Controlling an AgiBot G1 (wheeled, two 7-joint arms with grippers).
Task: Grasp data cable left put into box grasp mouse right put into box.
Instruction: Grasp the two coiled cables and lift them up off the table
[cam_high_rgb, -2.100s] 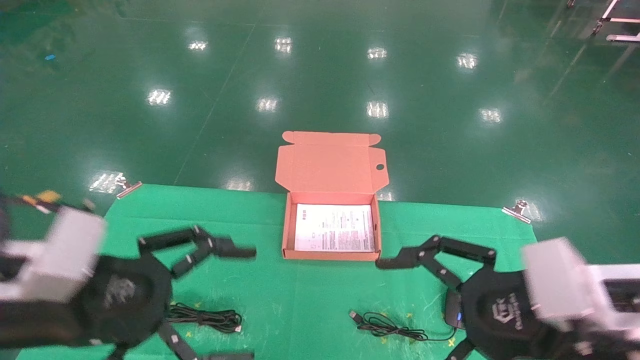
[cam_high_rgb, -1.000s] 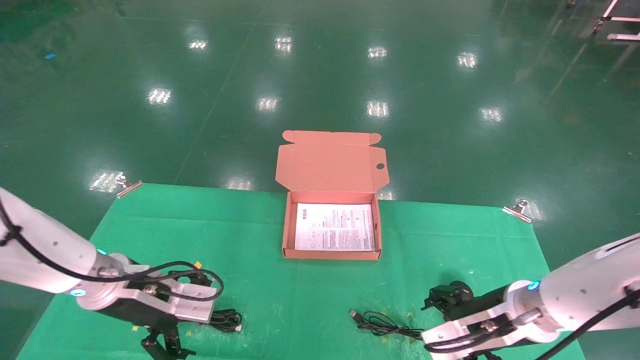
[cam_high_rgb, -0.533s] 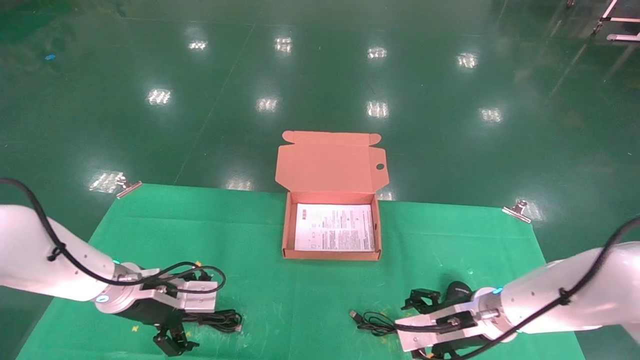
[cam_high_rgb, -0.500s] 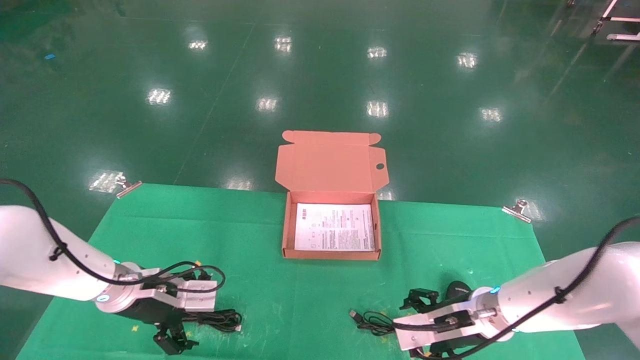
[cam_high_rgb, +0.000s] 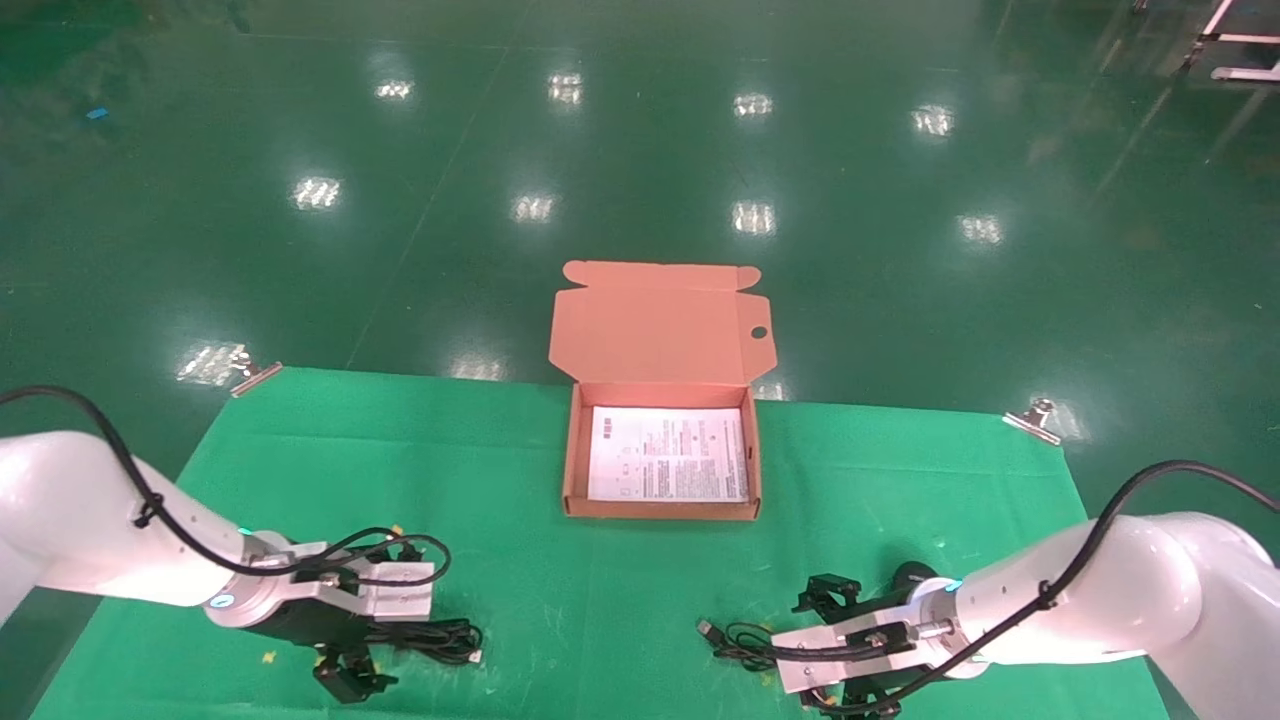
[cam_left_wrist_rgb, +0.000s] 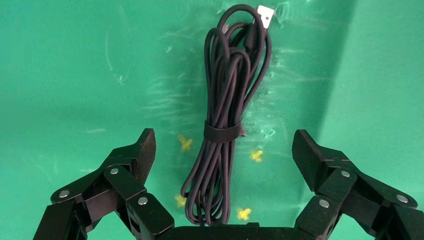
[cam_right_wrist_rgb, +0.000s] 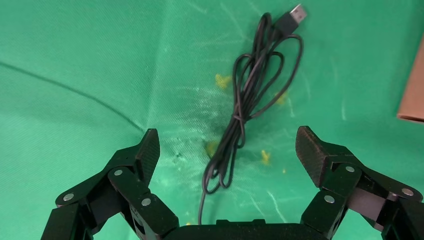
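I will grab the data cable at its strapped middle (cam_left_wrist_rgb: 222, 133) with my left gripper next, because its slack loops spread out at both ends.
The data cable (cam_high_rgb: 440, 638), a tied black coil, lies on the green cloth at the front left. In the left wrist view the data cable (cam_left_wrist_rgb: 227, 125) lies lengthwise between the spread fingers of my left gripper (cam_left_wrist_rgb: 224, 142), untouched. My left gripper (cam_high_rgb: 352, 665) hangs low over the coil's near end, open. The mouse (cam_high_rgb: 912, 577) shows partly behind my right arm at the front right. Its loose cord (cam_high_rgb: 745, 645) (cam_right_wrist_rgb: 250, 110) lies under my open right gripper (cam_high_rgb: 842, 650) (cam_right_wrist_rgb: 226, 145). The mouse body is out of the right wrist view. The open box (cam_high_rgb: 660, 510) stands at the middle back.
The box's lid (cam_high_rgb: 660, 325) stands up behind it and a white sheet (cam_high_rgb: 668, 455) covers its bottom. Metal clips (cam_high_rgb: 255, 378) (cam_high_rgb: 1030, 418) hold the cloth's far corners. A box corner (cam_right_wrist_rgb: 412, 90) shows in the right wrist view. Shiny green floor lies beyond the table.
Both arms have come down from close in front of the camera to low over the cloth, the left over the data cable, the right over the mouse cord. Nothing has been taken hold of.
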